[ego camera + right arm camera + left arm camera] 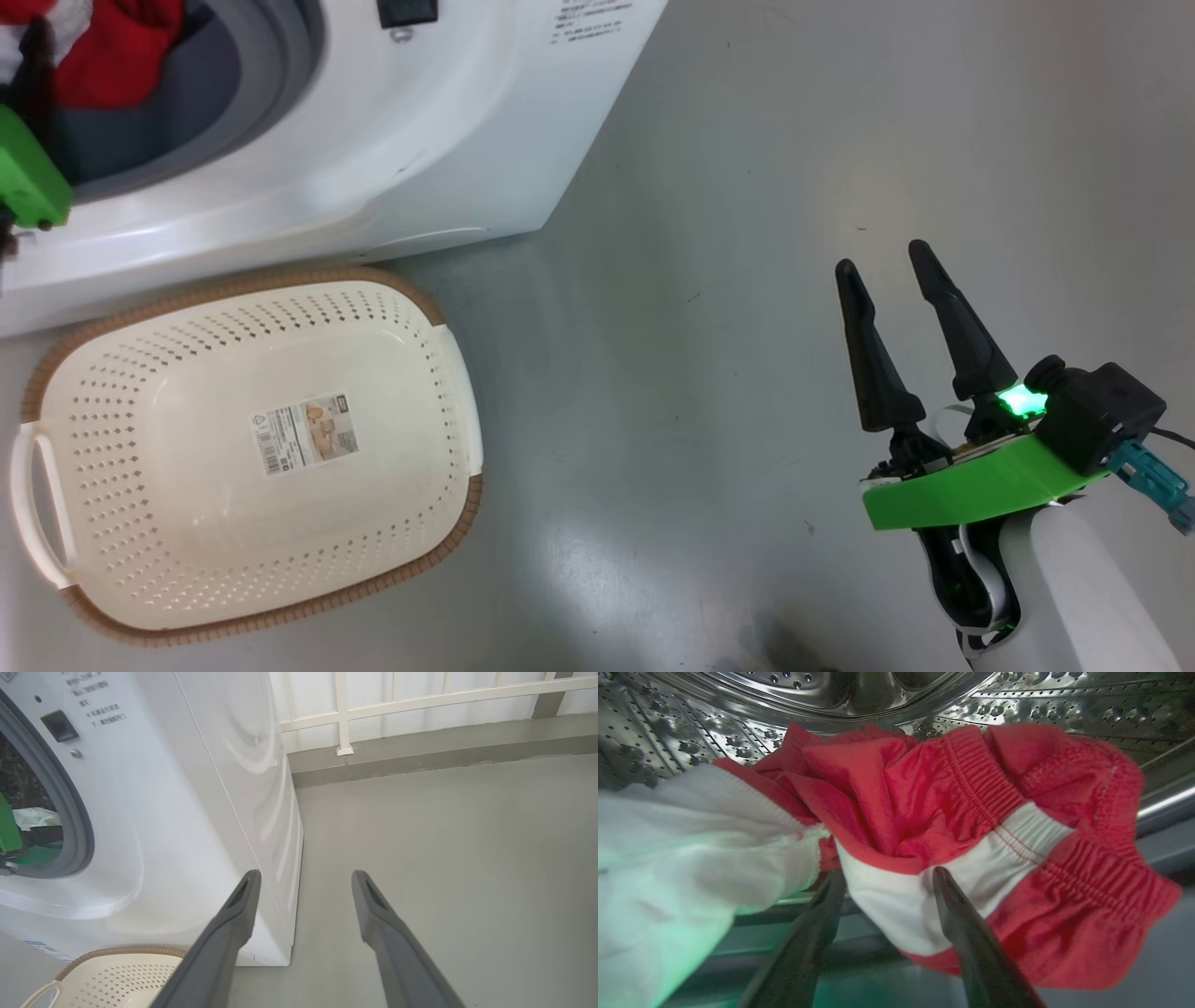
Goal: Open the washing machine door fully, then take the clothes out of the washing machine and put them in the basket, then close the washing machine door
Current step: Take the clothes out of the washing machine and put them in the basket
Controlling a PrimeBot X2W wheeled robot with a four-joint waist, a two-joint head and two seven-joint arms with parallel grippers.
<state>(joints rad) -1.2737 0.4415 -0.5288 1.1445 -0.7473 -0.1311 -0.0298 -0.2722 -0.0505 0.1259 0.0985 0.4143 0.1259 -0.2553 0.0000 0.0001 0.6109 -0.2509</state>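
Next, my left gripper grabs the red and white garment by its white panel (894,904) to bring it out to the basket.
The white washing machine (373,140) stands at the upper left with its mouth uncovered; the washing machine door is out of view. Red clothes (112,47) lie in the drum. My left gripper (887,877) reaches inside, open, with the white panel of a red garment (924,812) hanging between its spread fingers and a white cloth (691,849) to their left. Its green wrist mount (33,177) sits at the gasket. On the floor before the machine lies the cream basket (121,420), with nothing in it. My right gripper (882,257) hovers open over bare floor at the right, holding nothing.
In the right wrist view the machine's side panel (261,788) runs back to a low grey kerb and white railing (420,704). Grey floor (747,187) stretches right of the machine and basket. The basket's rim (121,952) shows to the left of the right gripper (304,877).
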